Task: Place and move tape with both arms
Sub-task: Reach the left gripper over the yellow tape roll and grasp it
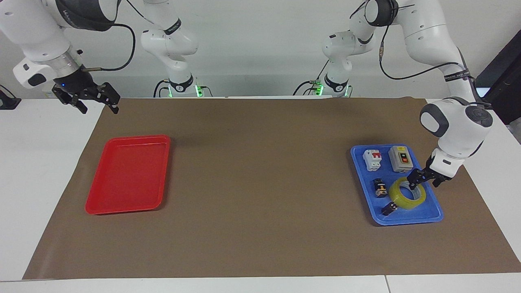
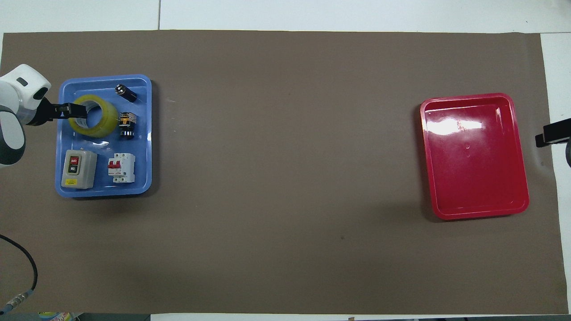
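Note:
The yellow roll needs to move out of the blue tray. My left gripper next needs to grab it by its rim (image 2: 82,113).
The tape (image 1: 407,202), a translucent yellow roll with a white core, lies flat in the blue tray (image 1: 407,221) at the left arm's end of the table. My left gripper (image 1: 424,184) is down at the tape and open. One finger is over the roll's hole and the other is outside its rim. From overhead the left gripper (image 2: 71,111) covers the edge of the tape (image 2: 105,121). I cannot tell whether it touches the roll. My right gripper (image 1: 97,102) waits open above the table corner beside the red tray (image 1: 126,175).
The blue tray (image 2: 103,191) also holds a grey switch box (image 2: 79,168), a white breaker (image 2: 121,167) and two small black parts (image 2: 126,125). The red tray (image 2: 475,156) has nothing in it. Brown paper covers the table.

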`<state>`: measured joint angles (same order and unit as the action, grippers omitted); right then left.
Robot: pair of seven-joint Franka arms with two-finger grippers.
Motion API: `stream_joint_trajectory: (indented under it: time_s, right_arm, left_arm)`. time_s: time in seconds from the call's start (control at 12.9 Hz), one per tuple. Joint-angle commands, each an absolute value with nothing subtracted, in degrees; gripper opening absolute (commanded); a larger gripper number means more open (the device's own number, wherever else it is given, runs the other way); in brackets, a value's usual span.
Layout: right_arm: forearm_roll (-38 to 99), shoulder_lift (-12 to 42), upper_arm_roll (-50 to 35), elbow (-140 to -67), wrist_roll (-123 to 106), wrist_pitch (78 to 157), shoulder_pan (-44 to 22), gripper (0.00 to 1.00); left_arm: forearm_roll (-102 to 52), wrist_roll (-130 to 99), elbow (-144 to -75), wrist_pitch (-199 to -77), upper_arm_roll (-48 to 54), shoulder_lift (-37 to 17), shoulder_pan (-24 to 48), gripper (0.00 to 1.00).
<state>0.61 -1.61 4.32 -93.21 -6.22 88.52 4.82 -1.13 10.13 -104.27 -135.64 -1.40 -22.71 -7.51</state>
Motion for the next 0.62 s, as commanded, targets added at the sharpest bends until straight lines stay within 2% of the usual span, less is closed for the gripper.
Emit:
stream_joint_trajectory:
  time_s: [0.0,0.08,0.16,0.31,0.39,0.47,0.54]
  right_arm:
    - [1.4,-2.9,4.3,-94.7,-7.2,88.5,5.1,1.00]
    - [1.4,-2.9,4.3,-94.7,-7.2,88.5,5.1,1.00]
    - [1.4,-2.9,4.2,-94.7,-7.2,88.5,5.1,1.00]
    - [1.4,-2.9,4.3,-94.7,-7.2,88.5,5.1,1.00]
    - [1.4,-2.9,4.3,-94.7,-7.2,88.5,5.1,1.00]
    - [1.4,-2.9,4.3,-94.7,-7.2,88.5,5.1,1.00]
    - [1.4,-2.9,4.3,-94.7,-7.2,88.5,5.1,1.00]
  left_arm:
    - [-0.3,9.9,-105.9,-137.4,-1.2,-22.2,-7.1,0.99]
    - [-0.3,9.8,-106.3,-137.5,-1.2,-22.3,-6.8,0.98]
    - [-0.3,9.7,-106.9,-138.0,-1.2,-22.4,-6.7,0.92]
    - [-0.4,9.3,-107.1,-137.6,-1.1,-22.4,-7.6,0.64]
    - [-0.4,9.3,-107.9,-137.7,-1.2,-22.4,-7.6,0.59]
    - [-0.4,9.4,-108.0,-137.4,-1.2,-22.3,-7.7,0.34]
    - [-0.4,9.5,-108.0,-137.1,-1.2,-22.2,-8.1,0.00]
